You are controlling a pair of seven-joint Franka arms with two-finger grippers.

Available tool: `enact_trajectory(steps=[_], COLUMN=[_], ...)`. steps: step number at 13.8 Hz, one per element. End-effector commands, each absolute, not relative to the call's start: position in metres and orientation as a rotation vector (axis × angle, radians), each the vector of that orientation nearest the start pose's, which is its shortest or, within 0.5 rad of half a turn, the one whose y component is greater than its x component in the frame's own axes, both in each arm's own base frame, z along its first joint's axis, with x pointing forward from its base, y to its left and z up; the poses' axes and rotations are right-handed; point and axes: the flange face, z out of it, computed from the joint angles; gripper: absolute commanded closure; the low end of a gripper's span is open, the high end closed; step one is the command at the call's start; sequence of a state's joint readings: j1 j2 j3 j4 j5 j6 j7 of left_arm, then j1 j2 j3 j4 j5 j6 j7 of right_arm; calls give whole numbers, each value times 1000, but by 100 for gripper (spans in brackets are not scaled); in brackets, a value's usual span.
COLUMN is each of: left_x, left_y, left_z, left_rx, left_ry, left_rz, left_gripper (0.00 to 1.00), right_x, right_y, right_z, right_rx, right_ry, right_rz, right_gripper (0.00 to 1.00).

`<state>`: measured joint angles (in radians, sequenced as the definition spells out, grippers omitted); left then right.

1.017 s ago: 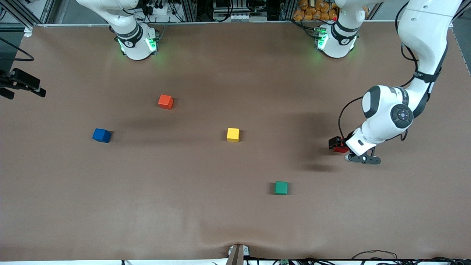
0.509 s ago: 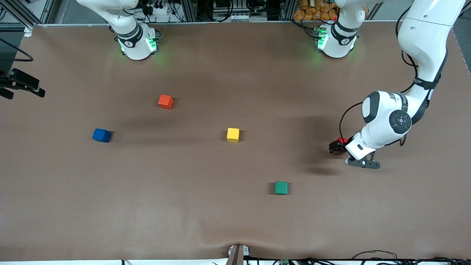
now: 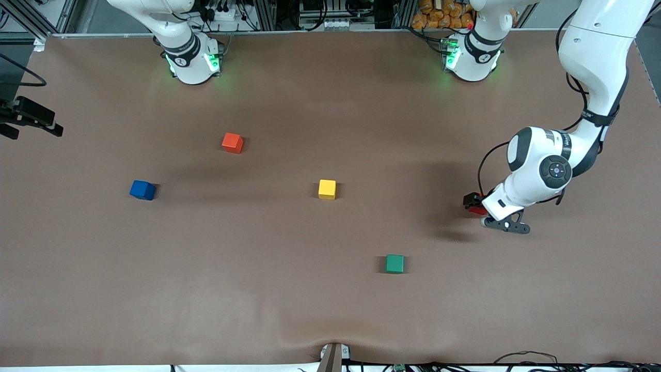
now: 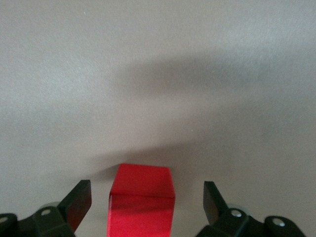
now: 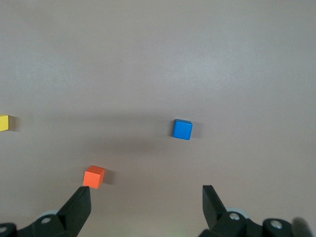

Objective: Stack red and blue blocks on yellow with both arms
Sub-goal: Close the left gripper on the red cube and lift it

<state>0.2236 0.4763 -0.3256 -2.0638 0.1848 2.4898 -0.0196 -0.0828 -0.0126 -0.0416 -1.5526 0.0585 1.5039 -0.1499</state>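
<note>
The left gripper's fingers reach down low on either side of the red block (image 4: 142,197), so they would hold the block if they closed on it now. The robot will close them.
The red block (image 4: 142,197) rests on the table toward the left arm's end, mostly hidden under the hand in the front view (image 3: 479,210). My left gripper (image 4: 145,200) is down around it, open, with a gap on each side between block and fingers (image 4: 78,201). From the front camera that left gripper (image 3: 476,205) is seen low over the mat. The yellow block (image 3: 327,189) sits mid-table. The blue block (image 3: 142,190) lies toward the right arm's end. My right gripper (image 5: 145,202) hangs open and empty high above the table; it shows at the left edge of the front view.
An orange-red cube (image 3: 232,142) sits farther from the front camera than the blue block. A green cube (image 3: 395,263) lies nearer to the camera than the yellow one. My right gripper juts in at the right arm's end.
The left arm's wrist and hand have shifted slightly over the red block, with the jaws still open around it. The blocks and the right arm have not moved.
</note>
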Motion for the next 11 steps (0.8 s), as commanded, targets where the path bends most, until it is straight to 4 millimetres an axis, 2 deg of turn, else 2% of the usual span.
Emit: enact_trajectory(steps=[1, 3, 4, 6, 11], left_x=[579, 578, 578, 580, 589], left_y=[-58, -57, -57, -57, -66], left_z=[204, 203, 203, 204, 230], left_rx=[-3127, -3123, -3123, -3123, -3124], left_ry=[382, 393, 393, 395, 376], left_rz=[69, 83, 81, 76, 23], left_gripper=[14, 32, 50, 100, 100], right_x=[542, 542, 542, 542, 543], right_y=[-64, -63, -64, -64, -64], right_z=[638, 638, 638, 638, 636], right_rx=[-3086, -3084, -3086, -3086, -3085], right_ry=[-36, -36, -36, -36, -38], right_rz=[46, 45, 46, 46, 50], right_gripper=[0, 0, 0, 0, 0])
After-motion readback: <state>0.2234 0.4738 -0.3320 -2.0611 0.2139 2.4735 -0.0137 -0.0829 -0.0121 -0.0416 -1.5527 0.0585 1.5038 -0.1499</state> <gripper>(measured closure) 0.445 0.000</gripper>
